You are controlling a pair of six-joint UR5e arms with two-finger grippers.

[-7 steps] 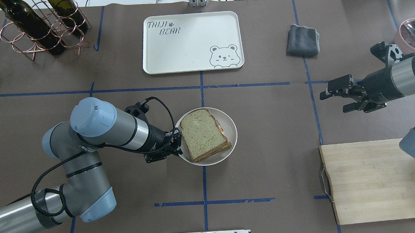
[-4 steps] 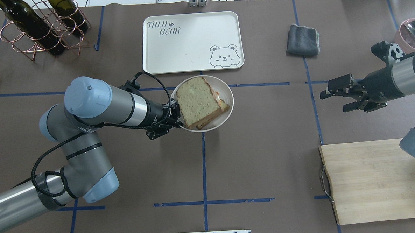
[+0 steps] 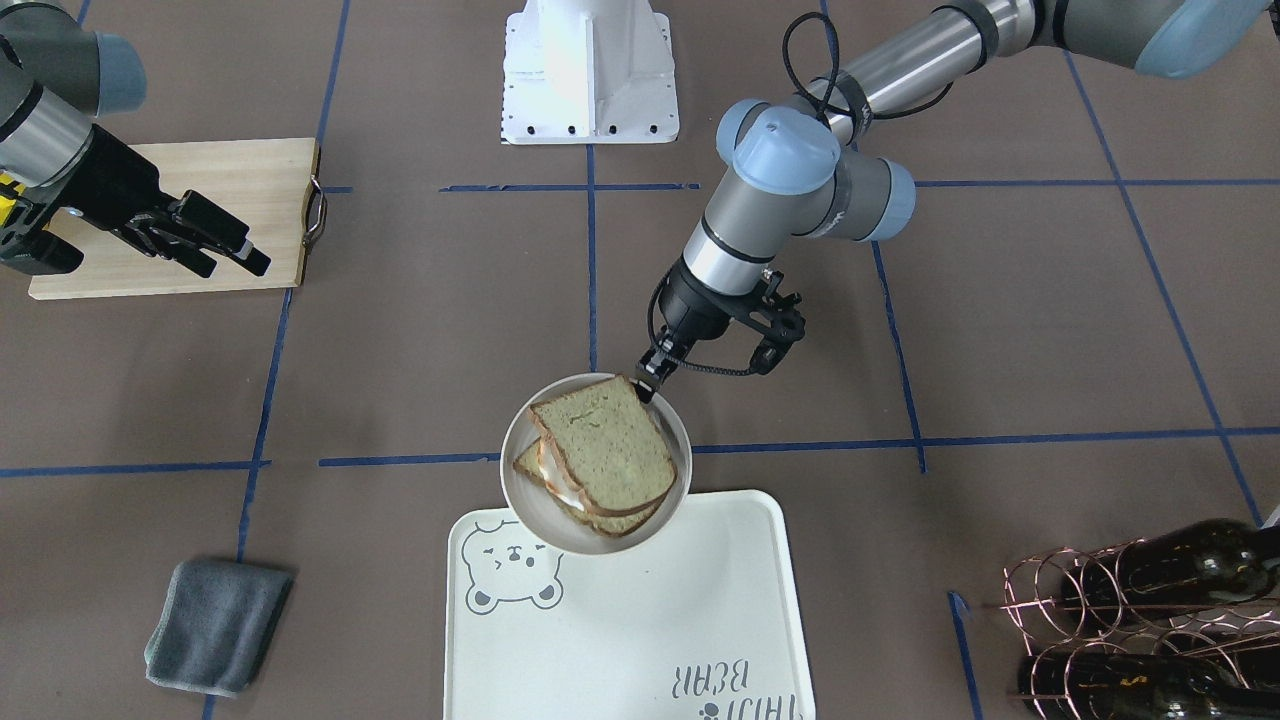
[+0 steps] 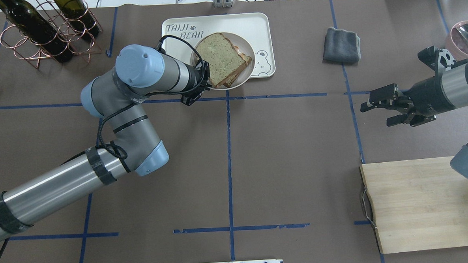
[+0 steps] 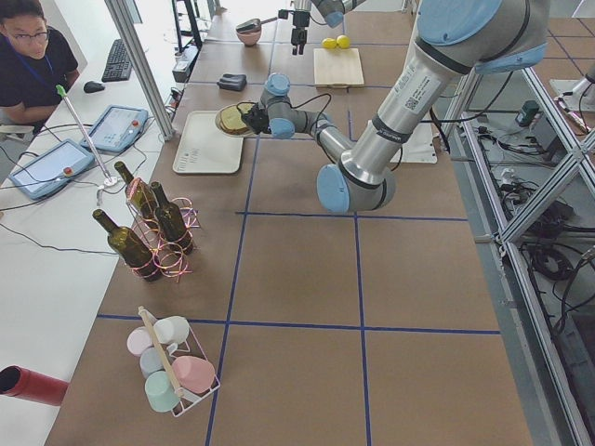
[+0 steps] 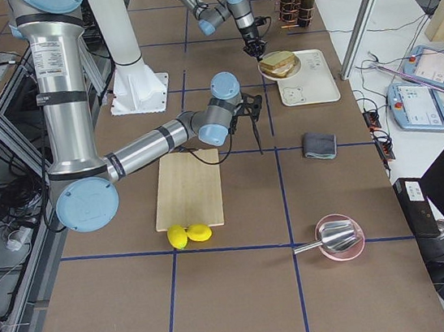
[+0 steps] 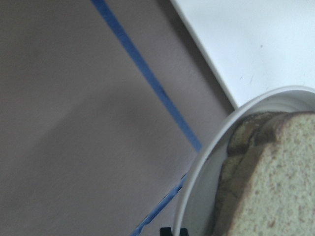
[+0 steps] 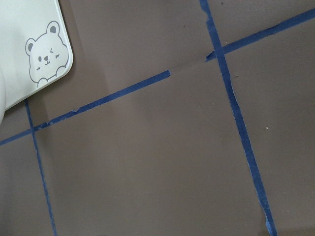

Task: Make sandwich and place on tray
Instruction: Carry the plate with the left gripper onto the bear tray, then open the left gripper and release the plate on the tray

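Observation:
My left gripper should keep holding the plate and move it about 8 cm across, over the tray, and about 5 cm down before letting go, because most of the plate's rim hangs over the table outside the tray's edge.
The sandwich [image 4: 219,58], two greenish-tan bread slices with white egg showing at the edge, lies on a small round white plate [image 4: 245,73]. My left gripper [image 4: 202,82] is shut on the plate's near-left rim and holds it over the near edge of the cream tray [image 4: 177,57] with the bear drawing. The front-facing view shows the sandwich [image 3: 603,455], the plate [image 3: 523,492], the left gripper [image 3: 648,386] and the tray [image 3: 640,600]. The left wrist view shows the sandwich [image 7: 273,182] and the tray [image 7: 256,44]. My right gripper [image 4: 377,110] is open and empty, far right.
A folded grey cloth [image 4: 341,45] lies right of the tray. A wooden cutting board [image 4: 422,202] is at the near right, two lemons [image 6: 188,234] beside it. A copper rack with wine bottles [image 4: 48,33] stands far left. A pink bowl [image 4: 465,38] is far right.
My left gripper has carried the plate with the sandwich from the table's middle away to over the tray's near edge. The right arm has not moved.

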